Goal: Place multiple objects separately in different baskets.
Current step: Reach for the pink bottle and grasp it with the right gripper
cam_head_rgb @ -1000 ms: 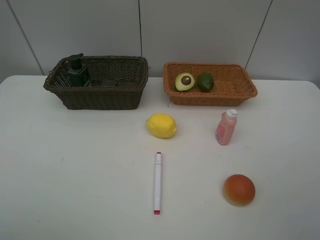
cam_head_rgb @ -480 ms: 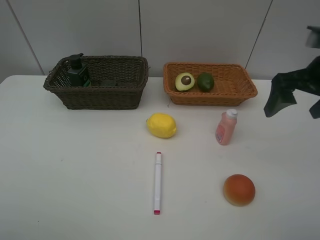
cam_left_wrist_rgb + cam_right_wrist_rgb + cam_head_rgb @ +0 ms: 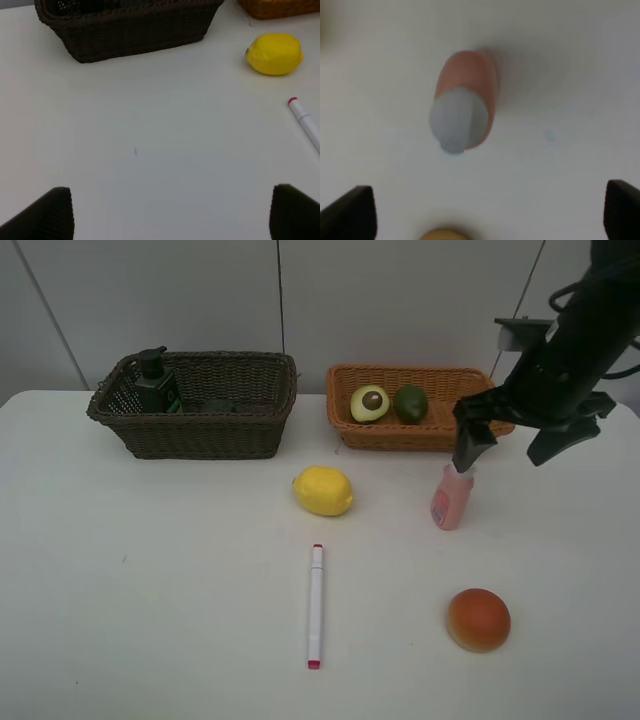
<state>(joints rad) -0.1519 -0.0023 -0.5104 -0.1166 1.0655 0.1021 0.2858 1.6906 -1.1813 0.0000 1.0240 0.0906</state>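
Observation:
The right gripper takes hold of the pink bottle by its capped top (image 3: 458, 473) next, to put the bottle in the dark brown basket (image 3: 200, 440).
The dark brown basket (image 3: 200, 440) holds the dark green pump bottle (image 3: 155, 380). In the orange-tan basket (image 3: 400, 435) lie the halved avocado (image 3: 369, 403) and another avocado piece (image 3: 410, 403). On the table are the lemon (image 3: 322, 490), the marker (image 3: 316, 605), the peach (image 3: 478, 619) and the upright pink bottle (image 3: 451, 498). My right gripper (image 3: 505, 448) hangs open just above and to the right of the pink bottle (image 3: 470, 85), holding nothing. My left gripper (image 3: 170, 220) is open over bare table, with the lemon (image 3: 274, 53) and marker (image 3: 305, 122) ahead of it.
The white table (image 3: 150, 570) has its far edge against a grey panelled wall. The right arm's dark links reach in from the upper right, over the orange-tan basket's right end. The left arm is outside the exterior high view.
The right arm has come in from the right edge and swung left, from beyond the table's side to just above the pink bottle. No object has moved.

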